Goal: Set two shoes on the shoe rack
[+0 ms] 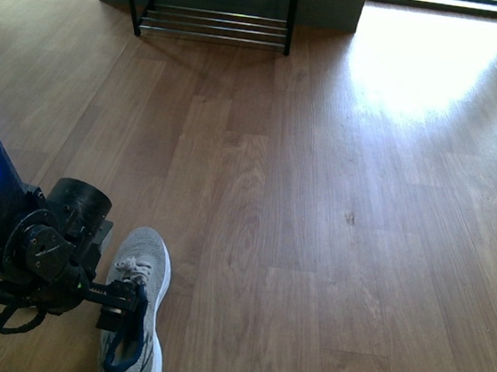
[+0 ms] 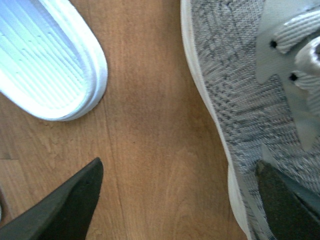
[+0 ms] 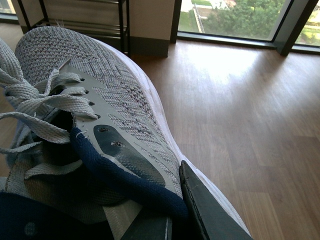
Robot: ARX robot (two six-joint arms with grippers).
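Observation:
The robot's left gripper should next pick up the grey sneaker by its navy-lined collar [image 1: 130, 334] to lift the sneaker onto the rack [image 1: 217, 3].
One grey knit sneaker [image 1: 142, 268] lies on the floor at the lower left, toe pointing toward the shoe rack [image 1: 217, 3] far off against the back wall. My left gripper [image 1: 127, 305] hangs open over its near side. In the left wrist view one finger [image 2: 285, 205] is above the sneaker's upper [image 2: 240, 100] and the other [image 2: 65, 205] is above bare floor. The second grey sneaker [image 3: 100, 85] shows only in the right wrist view. There my right gripper [image 3: 172, 220] is shut on its navy collar [image 3: 125, 177], and the rack [image 3: 80, 15] stands far ahead.
A light blue slide [image 2: 50, 60] lies close beside the floor sneaker, on the side away from my gripper's inner finger. Wide wooden floor [image 1: 318, 203] stretches between me and the rack. Tall windows [image 3: 240, 20] line the wall to the rack's right.

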